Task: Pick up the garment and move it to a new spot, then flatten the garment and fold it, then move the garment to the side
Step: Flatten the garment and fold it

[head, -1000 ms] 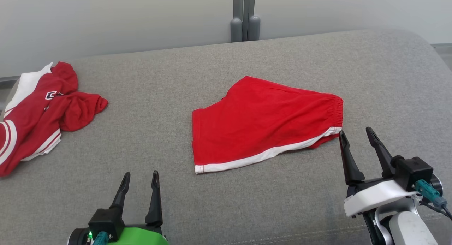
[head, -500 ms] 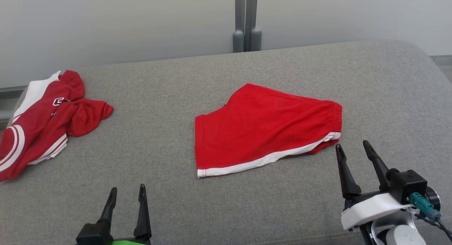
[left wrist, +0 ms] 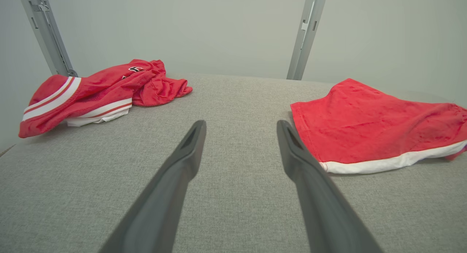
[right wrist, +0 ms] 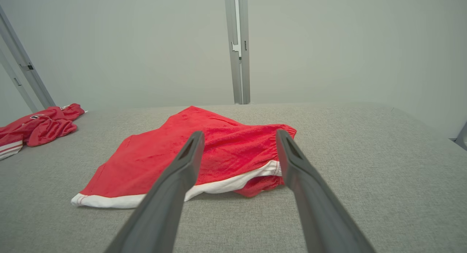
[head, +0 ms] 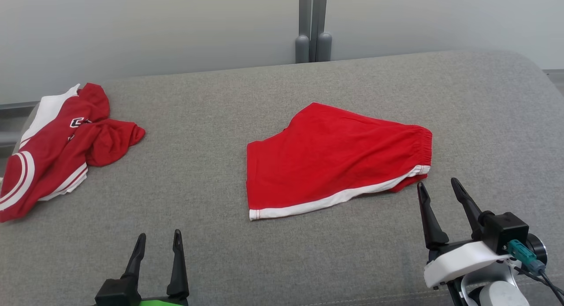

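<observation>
The garment's side waistband arches up while its leg lies flat, so my right gripper will next pinch the garment there, by its white waistband corner (head: 421, 170) (right wrist: 273, 167).
The garment, a pair of red shorts (head: 335, 160) with a white side stripe, lies folded in the middle of the grey cushion (head: 198, 187), its elastic waistband to the right. My right gripper (head: 437, 183) is open just in front of the waistband corner and is not touching it. In the right wrist view the shorts (right wrist: 204, 151) lie beyond the open right gripper (right wrist: 239, 133). My left gripper (head: 159, 233) is open near the front edge, left of the shorts. In the left wrist view the left gripper (left wrist: 239, 123) holds nothing, with the shorts (left wrist: 372, 125) to its right.
A crumpled red and white jersey (head: 57, 147) lies at the cushion's far left, also in the left wrist view (left wrist: 98, 92) and the right wrist view (right wrist: 33, 127). A grey post (head: 313, 28) stands behind the cushion against a pale wall. The cushion's right end curves away.
The head camera has shifted a little. Both grippers have drawn back toward the front edge, and the right fingertips now sit further from the waistband corner. The shorts have not moved.
</observation>
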You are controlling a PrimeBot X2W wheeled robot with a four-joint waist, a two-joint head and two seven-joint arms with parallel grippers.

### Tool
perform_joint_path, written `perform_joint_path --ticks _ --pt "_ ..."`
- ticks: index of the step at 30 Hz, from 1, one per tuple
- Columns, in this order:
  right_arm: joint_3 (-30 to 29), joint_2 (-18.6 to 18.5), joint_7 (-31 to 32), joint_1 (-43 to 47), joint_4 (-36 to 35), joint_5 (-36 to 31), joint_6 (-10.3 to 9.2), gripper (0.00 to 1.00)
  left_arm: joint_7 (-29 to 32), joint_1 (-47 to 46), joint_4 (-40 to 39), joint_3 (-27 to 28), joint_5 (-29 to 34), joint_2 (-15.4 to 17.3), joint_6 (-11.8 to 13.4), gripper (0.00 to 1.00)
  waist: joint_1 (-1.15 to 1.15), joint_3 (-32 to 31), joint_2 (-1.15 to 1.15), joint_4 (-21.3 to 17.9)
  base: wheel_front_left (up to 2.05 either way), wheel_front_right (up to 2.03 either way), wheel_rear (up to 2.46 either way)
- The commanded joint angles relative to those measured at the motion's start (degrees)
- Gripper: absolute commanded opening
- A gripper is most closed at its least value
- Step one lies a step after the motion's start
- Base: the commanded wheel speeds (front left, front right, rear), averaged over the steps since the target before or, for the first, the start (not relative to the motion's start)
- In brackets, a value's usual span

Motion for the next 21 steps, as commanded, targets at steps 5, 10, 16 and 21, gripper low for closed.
perform_joint_path --ticks 5,10,16,21 --pt "-0.4 -0.5 0.2 -1.5 1.7 -0.7 -0.02 1.00 0.0 -0.3 -0.1 0.3 0.8 -0.3 -0.4 1.00 0.00 0.7 0.00 0.2 0.00 0.00 0.00" --pt "-1.2 -3.7 0.9 -4.2 5.7 -2.5 -0.02 1.00 0.0 -1.4 -0.5 -0.1 1.4 -0.3 -0.8 1.00 0.00 2.0 0.00 0.5 0.00 0.00 0.00" --pt "-2.2 -7.5 1.4 -8.4 13.1 -3.4 -0.03 1.00 0.0 -2.6 -0.6 -1.1 2.0 -0.5 -1.3 1.00 0.00 4.0 0.00 1.7 0.00 0.00 0.00" --pt "-1.9 -10.1 0.9 -12.8 19.9 -2.6 -0.03 1.00 0.0 -3.4 -0.3 -1.8 2.4 -0.5 -1.7 1.00 0.00 5.6 0.00 2.9 0.00 0.00 0.00"
